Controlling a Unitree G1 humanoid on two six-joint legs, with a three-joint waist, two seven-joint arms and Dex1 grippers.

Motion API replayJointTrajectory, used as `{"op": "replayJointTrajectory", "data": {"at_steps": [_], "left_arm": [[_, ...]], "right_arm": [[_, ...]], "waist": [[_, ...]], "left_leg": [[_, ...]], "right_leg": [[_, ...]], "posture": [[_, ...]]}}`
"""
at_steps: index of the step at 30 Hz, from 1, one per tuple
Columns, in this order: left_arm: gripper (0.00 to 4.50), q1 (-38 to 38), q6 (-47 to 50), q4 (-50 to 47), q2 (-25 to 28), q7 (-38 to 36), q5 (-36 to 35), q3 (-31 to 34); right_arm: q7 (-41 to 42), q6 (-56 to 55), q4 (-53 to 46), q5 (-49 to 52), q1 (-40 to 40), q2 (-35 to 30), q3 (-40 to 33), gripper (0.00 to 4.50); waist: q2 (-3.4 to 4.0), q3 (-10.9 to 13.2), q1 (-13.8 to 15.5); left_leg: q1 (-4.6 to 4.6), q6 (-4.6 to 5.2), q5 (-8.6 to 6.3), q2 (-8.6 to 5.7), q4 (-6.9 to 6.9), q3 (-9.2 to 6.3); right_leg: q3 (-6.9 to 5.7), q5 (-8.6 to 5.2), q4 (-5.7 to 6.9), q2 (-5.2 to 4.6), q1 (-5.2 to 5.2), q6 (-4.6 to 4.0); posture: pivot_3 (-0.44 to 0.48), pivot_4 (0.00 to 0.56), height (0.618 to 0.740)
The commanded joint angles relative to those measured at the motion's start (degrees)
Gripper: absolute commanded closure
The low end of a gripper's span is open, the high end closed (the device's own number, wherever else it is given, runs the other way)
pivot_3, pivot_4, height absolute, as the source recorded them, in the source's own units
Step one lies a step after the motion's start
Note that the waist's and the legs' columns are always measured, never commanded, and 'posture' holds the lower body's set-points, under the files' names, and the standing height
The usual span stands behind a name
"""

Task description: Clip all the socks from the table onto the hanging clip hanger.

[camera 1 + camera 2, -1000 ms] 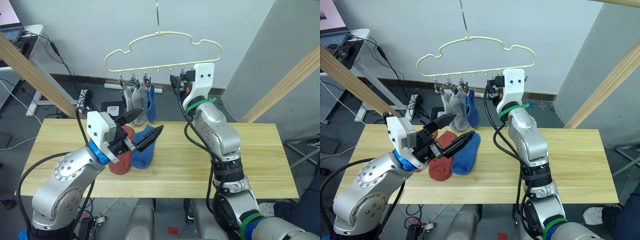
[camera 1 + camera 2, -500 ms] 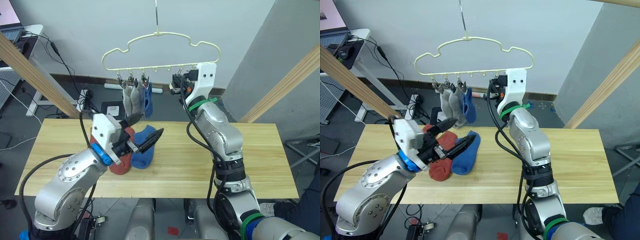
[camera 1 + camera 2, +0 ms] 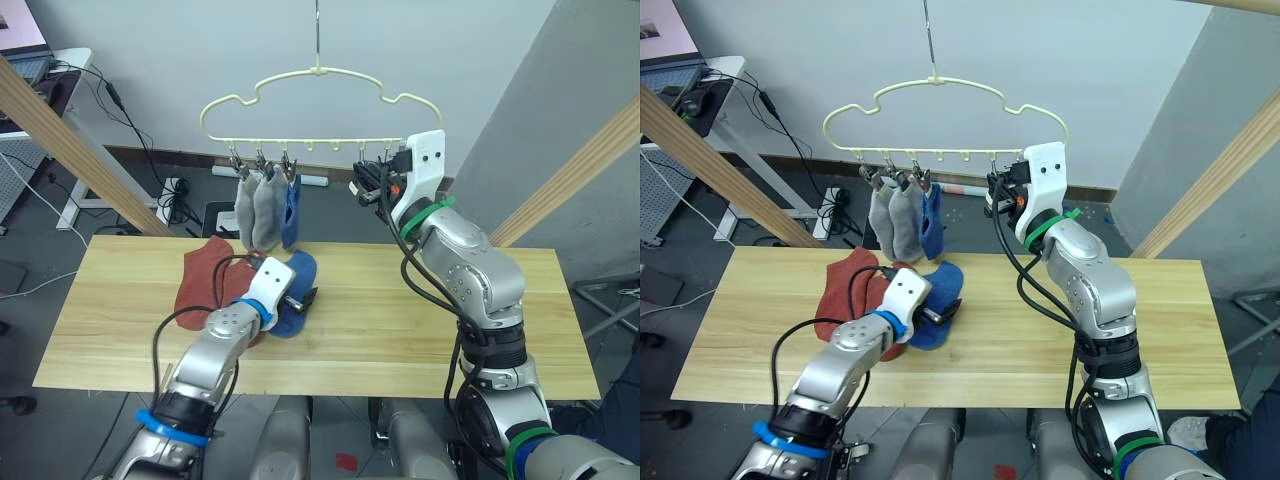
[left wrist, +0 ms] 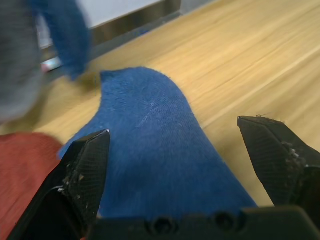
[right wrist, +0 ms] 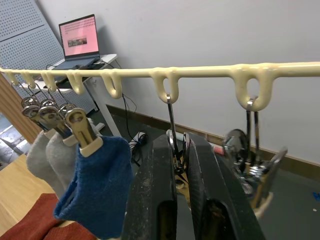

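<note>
The second blue sock should go on the clip hanger, so my left gripper should next grab it by its middle [image 4: 155, 145].
The pale yellow clip hanger [image 3: 318, 70] hangs above the table [image 3: 430, 320]. Two light grey socks [image 3: 254, 208] and one blue sock [image 3: 290, 213] hang from the clips at its left end. My right gripper [image 5: 179, 142] is raised to the lower bar and is shut on a metal clip [image 5: 175, 131] right of the middle. Another blue sock [image 4: 150, 145] lies on the table beside the rust-red socks [image 3: 203, 275]. My left gripper [image 4: 173, 127] is down on this blue sock, open, one finger on each side of it.
Thick wooden poles slant up on the left [image 3: 60, 135] and the right [image 3: 575, 165] of the table. A desk with a laptop [image 3: 25, 62] stands at the back left. Empty clips [image 5: 252, 165] hang along the bar near my right gripper.
My left gripper has dropped from above the table onto the blue sock, still open. My right gripper has stayed at the hanger's clip, shifting slightly right.
</note>
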Motion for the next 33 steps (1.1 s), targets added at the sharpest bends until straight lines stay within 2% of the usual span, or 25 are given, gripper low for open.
{"op": "replayJointTrajectory", "data": {"at_steps": [1, 9, 10, 24, 29, 33], "left_arm": [[0.0, -0.6, -3.0, 4.1, -0.6, 1.3, 3.7, 0.1], [0.0, -1.1, -1.6, 6.3, -0.2, -2.4, 5.3, 0.3], [0.39, -0.8, -1.3, 5.9, -0.2, -3.1, 5.2, 0.2], [4.46, 3.4, -5.1, -3.7, -3.6, -8.3, 3.8, -0.7], [4.48, 4.7, -4.4, -8.2, -7.0, -7.6, 1.9, 0.5], [4.48, 3.3, -5.9, -13.7, -12.1, -6.8, -3.5, 4.0]], "right_arm": [[-1.0, 0.9, -1.5, 0.6, 0.2, 0.4, -0.6, 4.5], [-1.7, 1.4, -2.3, 0.7, 0.7, 0.5, -0.6, 4.5], [-1.8, 1.4, -2.4, 0.8, 0.8, 0.5, -0.6, 4.5], [-1.5, 4.0, -1.6, 2.5, -0.8, -1.4, -3.0, 4.5], [-2.8, 9.8, -0.5, 6.0, -3.5, -1.4, -7.5, 4.5], [-6.6, 19.2, 0.1, 11.8, -6.7, 0.0, -15.1, 4.5]], "waist": [[0.0, 0.0, -0.5], [0.0, 0.0, -1.0], [0.0, 0.0, -1.0], [0.0, 0.0, -1.0], [0.0, 0.0, -1.0], [0.0, 0.0, -0.9]], "left_leg": [[0.0, 0.0, 0.0, 0.01, 0.0, 0.01], [0.03, 0.01, 0.01, 0.01, 0.01, -0.01], [0.02, 0.01, 0.01, 0.01, 0.01, -0.02], [0.01, 0.03, 0.02, 0.02, 0.02, -0.04], [0.0, 0.06, 0.02, 0.04, 0.02, -0.04], [-0.03, 0.08, 0.03, 0.07, 0.06, -0.11]], "right_leg": [[0.02, 0.0, 0.0, -0.03, 0.0, 0.0], [0.01, 0.0, 0.05, -0.05, 0.01, 0.0], [0.0, 0.0, 0.04, -0.05, 0.01, 0.0], [0.0, 0.0, 0.04, -0.09, 0.03, 0.0], [0.0, 0.0, 0.03, -0.13, 0.04, 0.0], [-0.04, 0.0, 0.05, -0.13, 0.07, 0.0]], "posture": [[0.142, 0.324, 0.74], [0.141, 0.326, 0.74], [0.141, 0.33, 0.74], [0.143, 0.329, 0.74], [0.141, 0.336, 0.74], [0.143, 0.335, 0.74]]}}
